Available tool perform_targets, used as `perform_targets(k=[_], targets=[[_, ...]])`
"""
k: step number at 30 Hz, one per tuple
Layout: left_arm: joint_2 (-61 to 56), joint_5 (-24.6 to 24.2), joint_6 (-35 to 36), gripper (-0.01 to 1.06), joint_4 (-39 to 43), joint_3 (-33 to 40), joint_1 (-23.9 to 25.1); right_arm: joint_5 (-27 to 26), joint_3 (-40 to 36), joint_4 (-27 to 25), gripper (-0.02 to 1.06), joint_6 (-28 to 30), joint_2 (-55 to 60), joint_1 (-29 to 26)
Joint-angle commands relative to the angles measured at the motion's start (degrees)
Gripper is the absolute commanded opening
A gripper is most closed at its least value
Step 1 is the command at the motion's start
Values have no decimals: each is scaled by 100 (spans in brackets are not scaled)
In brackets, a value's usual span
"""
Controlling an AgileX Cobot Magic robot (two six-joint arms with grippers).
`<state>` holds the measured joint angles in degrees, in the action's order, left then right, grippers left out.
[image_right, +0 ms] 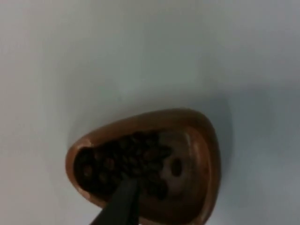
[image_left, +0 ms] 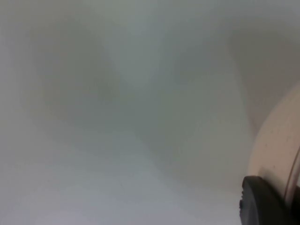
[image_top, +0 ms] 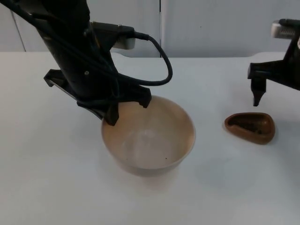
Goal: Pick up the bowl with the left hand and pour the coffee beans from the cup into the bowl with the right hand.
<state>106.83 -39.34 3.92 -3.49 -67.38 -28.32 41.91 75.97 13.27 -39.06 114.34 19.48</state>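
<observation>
My right gripper is about to grab the cup by its wide rounded end (image_top: pixel 271 126) to pour the coffee beans, since they lie loose toward the cup's narrow tip.
A wide beige bowl (image_top: pixel 150 138) stands empty in the middle of the white table. My left gripper (image_top: pixel 129 109) hangs over the bowl's back left rim, closed, with the rim pinched between its two fingers. In the left wrist view a black fingertip (image_left: pixel 262 204) stands close against the bowl's wall (image_left: pixel 276 140). A brown drop-shaped cup (image_top: pixel 250 127) with dark coffee beans lies to the right of the bowl. My right gripper (image_top: pixel 269 86) hovers open just behind the cup. One fingertip (image_right: pixel 123 201) stands over the cup (image_right: pixel 197 164) and its beans (image_right: pixel 126 161).
The grey partition wall (image_top: pixel 211 26) closes the table at the back. Bare white table top (image_top: pixel 47 178) runs in front of and to the left of the bowl, with a gap between bowl and cup.
</observation>
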Motion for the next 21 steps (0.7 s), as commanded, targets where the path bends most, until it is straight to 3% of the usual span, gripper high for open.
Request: perform_targets(k=[1, 4, 21], targets=[[-3, 35, 62, 0, -40, -23, -30, 329, 276, -89, 98, 191, 175, 42], [-3, 35, 62, 0, -40, -23, -30, 600, 560, -89, 98, 381, 396, 42], [-3, 14, 62, 0, -40, -23, -30, 703, 587, -202, 96, 419, 640, -154]])
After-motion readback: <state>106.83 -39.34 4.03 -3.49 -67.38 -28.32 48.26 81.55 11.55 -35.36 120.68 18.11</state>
